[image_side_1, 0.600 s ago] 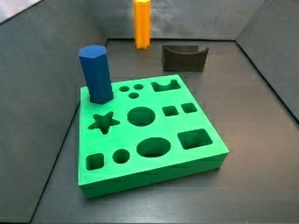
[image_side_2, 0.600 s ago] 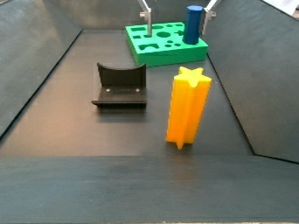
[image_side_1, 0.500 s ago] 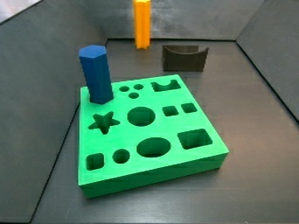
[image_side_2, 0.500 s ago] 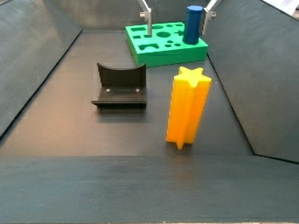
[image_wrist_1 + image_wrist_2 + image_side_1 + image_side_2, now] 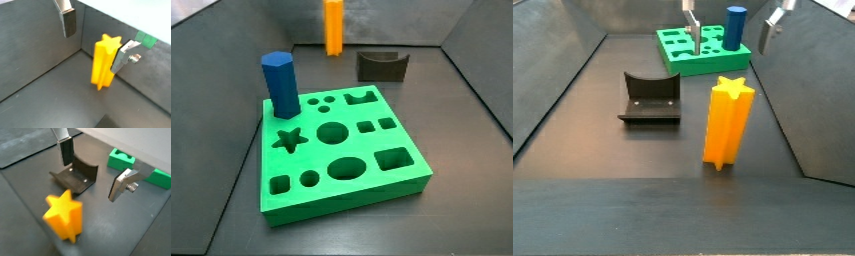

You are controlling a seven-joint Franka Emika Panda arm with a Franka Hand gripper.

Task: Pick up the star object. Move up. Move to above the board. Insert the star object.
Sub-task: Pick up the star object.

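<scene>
The orange peg has to go into the board (image 5: 338, 150), so I should grab it next by its upper part (image 5: 334, 10) with my gripper.
The star object (image 5: 727, 125) is a tall orange peg standing upright on the dark floor, free of the gripper. It also shows in a side view (image 5: 333, 27) and in both wrist views (image 5: 103, 62) (image 5: 65, 216). The gripper (image 5: 734, 21) hangs high in the air between the board and the peg, open and empty. Its fingers (image 5: 67, 22) are spread wide. In a wrist view the gripper (image 5: 96, 39) has one finger close to the peg's top, and the peg lies below it. In a wrist view the gripper (image 5: 93, 168) is away from the peg. The green board (image 5: 338, 150) (image 5: 704, 50) lies flat.
A dark-blue hexagonal peg (image 5: 281, 85) (image 5: 735, 28) stands in the board's corner. The dark fixture (image 5: 649, 97) (image 5: 382, 65) (image 5: 77, 175) stands on the floor between board and star object. Grey walls enclose the floor. Parts of the board (image 5: 123, 160) (image 5: 145, 40) show in both wrist views.
In a side view the gripper's fingers have shifted from over the board toward the orange peg and look larger. The pegs, board and fixture have not moved.
</scene>
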